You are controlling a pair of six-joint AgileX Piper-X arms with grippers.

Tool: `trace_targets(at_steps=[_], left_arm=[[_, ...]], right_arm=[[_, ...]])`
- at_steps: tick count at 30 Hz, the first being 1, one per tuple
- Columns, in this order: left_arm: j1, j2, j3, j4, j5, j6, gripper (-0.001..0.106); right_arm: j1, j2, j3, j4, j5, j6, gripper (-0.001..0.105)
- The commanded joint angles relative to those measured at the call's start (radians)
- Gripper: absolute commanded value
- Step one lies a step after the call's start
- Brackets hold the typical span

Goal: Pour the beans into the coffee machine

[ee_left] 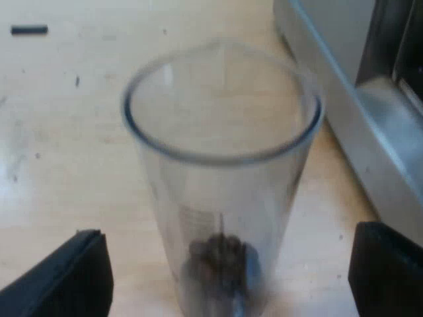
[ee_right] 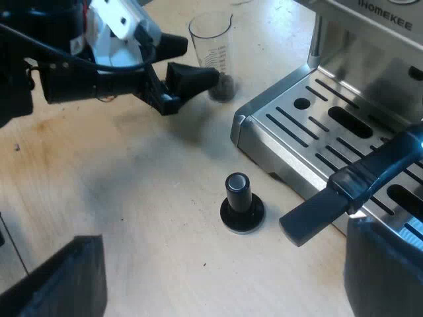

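Loose beans lie in the bottom of the open measuring glass. My left gripper needs to grab it by its sides next, to hold it upright.
The clear measuring glass stands upright on the pale wooden table, with a small heap of dark beans at its bottom. My left gripper is open, one black finger on each side of the glass near its base, and both are apart from the wall. From the right wrist view the left gripper reaches to the measuring glass beside the espresso machine. My right gripper is open above the table with nothing between its fingers.
A tamper with a black knob stands on the table close to the machine's slotted drip tray. The holder's dark handle juts out over that tray. A small black piece lies on the table beyond the glass.
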Motion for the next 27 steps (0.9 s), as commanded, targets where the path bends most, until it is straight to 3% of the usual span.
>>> trace_targets(at_steps=[1, 5, 18, 21, 26, 27], left_arm=[[-0.005, 0.046, -0.004, -0.106, -0.009, -0.008, 0.093], [-0.005, 0.086, -0.012, -0.174, -0.009, -0.008, 0.093], [-0.005, 0.172, -0.113, -0.17, -0.009, -0.006, 0.091], [-0.005, 0.175, -0.121, -0.16, -0.009, -0.006, 0.082], [-0.005, 0.175, -0.12, -0.154, -0.009, -0.006, 0.047], [-0.005, 0.172, -0.12, -0.153, -0.009, -0.006, 0.045]], right_arm=[[0.003, -0.004, -0.012, -0.007, -0.002, -0.001, 0.079], [0.003, -0.004, -0.012, -0.007, -0.002, -0.001, 0.079], [0.003, -0.004, -0.012, -0.007, -0.002, -0.001, 0.079], [0.003, -0.004, -0.012, -0.007, -0.002, -0.001, 0.079], [0.003, -0.004, -0.012, -0.007, -0.002, -0.003, 0.079], [0.003, -0.004, -0.012, -0.007, -0.002, -0.003, 0.079]])
